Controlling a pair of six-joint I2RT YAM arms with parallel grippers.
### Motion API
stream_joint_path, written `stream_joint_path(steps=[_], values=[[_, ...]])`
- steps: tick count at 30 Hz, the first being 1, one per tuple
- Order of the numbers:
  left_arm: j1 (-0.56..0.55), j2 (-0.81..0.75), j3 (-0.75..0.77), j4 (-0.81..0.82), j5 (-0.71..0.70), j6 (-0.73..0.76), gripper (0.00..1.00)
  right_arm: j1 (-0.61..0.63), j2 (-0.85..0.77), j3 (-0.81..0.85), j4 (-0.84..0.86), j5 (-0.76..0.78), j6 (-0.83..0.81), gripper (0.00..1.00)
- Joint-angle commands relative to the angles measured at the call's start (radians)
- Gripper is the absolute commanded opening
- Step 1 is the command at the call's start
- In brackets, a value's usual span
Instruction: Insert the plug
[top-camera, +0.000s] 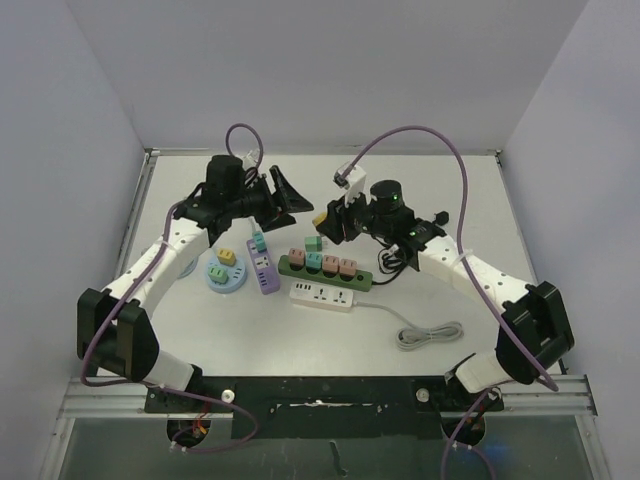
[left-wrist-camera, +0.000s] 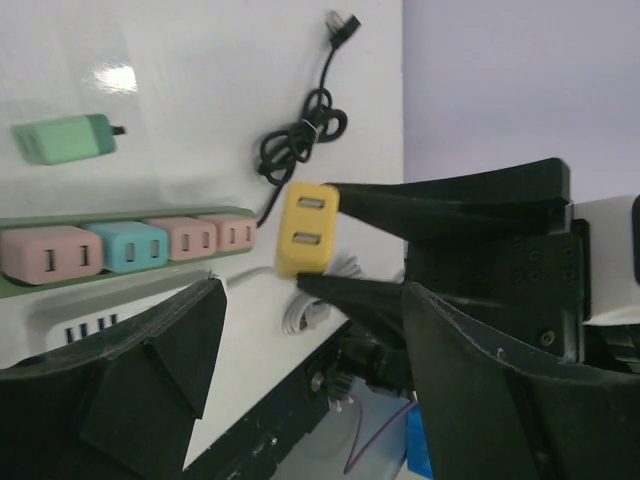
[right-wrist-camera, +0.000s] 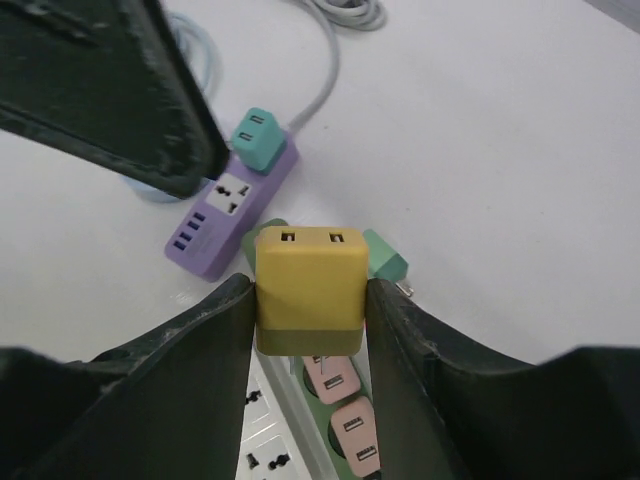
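Observation:
The plug's pins should stay free to insert, so the left gripper needs to grab the yellow plug (top-camera: 320, 217) (left-wrist-camera: 305, 230) by its free sides next, port side toward the left wrist.
My right gripper (top-camera: 327, 222) is shut on a yellow two-port plug (top-camera: 320, 217) and holds it in the air behind the middle of the green power strip (top-camera: 284, 264). In the right wrist view the yellow plug (right-wrist-camera: 310, 285) sits squarely between both fingers, prongs down, over the green strip (right-wrist-camera: 259, 234) and its pink plugs (right-wrist-camera: 350, 430). My left gripper (top-camera: 287, 193) is open and empty, hovering just left of the plug. The left wrist view shows the yellow plug (left-wrist-camera: 305, 230) held beyond its own open fingers (left-wrist-camera: 150, 370).
The green strip carries pink and teal plugs (top-camera: 322, 263). A loose green plug (top-camera: 314, 243) lies behind it. A white strip (top-camera: 323, 296), a purple strip (top-camera: 263, 268), a round blue socket (top-camera: 226, 272), a black cable (top-camera: 392, 262) and a coiled white cable (top-camera: 430, 335) lie around.

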Motion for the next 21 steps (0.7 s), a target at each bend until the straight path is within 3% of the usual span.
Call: stream_joint_path(steps=[1, 4, 10, 21], values=[[-0.045, 0.007, 0.027, 0.154, 0.104, -0.06, 0.7, 0.035, -0.09, -0.063, 0.221, -0.128, -0.083, 0.39], [-0.084, 0.031, 0.025, 0.17, 0.145, -0.066, 0.7, 0.056, -0.106, -0.074, 0.232, -0.152, -0.124, 0.38], [-0.109, 0.065, 0.039, 0.041, 0.147, -0.029, 0.54, 0.067, -0.108, -0.072, 0.234, -0.159, -0.144, 0.38], [-0.101, 0.046, 0.093, -0.151, 0.004, 0.084, 0.61, 0.07, -0.098, -0.07, 0.232, -0.171, -0.154, 0.37]])
